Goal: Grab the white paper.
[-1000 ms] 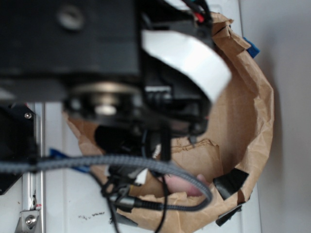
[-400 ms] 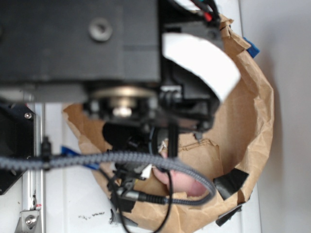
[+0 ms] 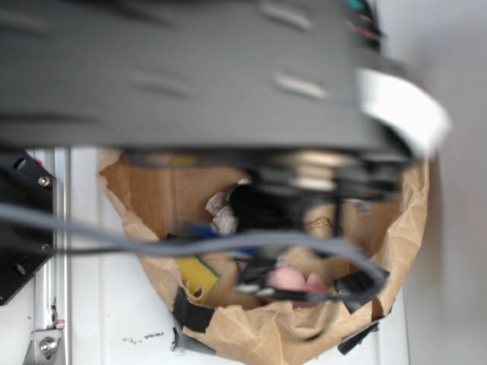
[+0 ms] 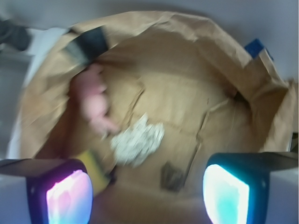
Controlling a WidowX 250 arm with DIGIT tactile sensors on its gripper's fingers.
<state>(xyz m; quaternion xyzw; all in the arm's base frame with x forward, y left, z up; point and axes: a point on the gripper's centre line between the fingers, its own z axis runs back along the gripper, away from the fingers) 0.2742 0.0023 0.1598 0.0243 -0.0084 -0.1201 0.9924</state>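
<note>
My gripper will pick up the white paper from the brown floor next, and it will grab the paper by its thick crumpled body [image 4: 135,144].
The white paper [image 4: 138,142] is a crumpled off-white wad lying on the brown floor inside the paper-walled pen, in the middle of the wrist view. A small part of the white paper [image 3: 221,213] peeks out beside the arm in the exterior view. My gripper [image 4: 147,196] hangs above it, open, its two glowing pads wide apart with nothing between them. The wad lies ahead of the pads and slightly left of centre. In the exterior view the blurred black arm hides the gripper's fingers.
A pink toy rabbit [image 4: 93,100] lies left of the wad, also seen as the pink toy [image 3: 293,280]. A yellow object [image 4: 96,163] sits near the left pad. The brown crinkled paper wall [image 4: 187,28] rings the pen, with black tape [image 4: 88,42].
The arm has swung to the right and now blurs across the top of the exterior view. The white wad, a yellow object and more of the pen floor have come into sight.
</note>
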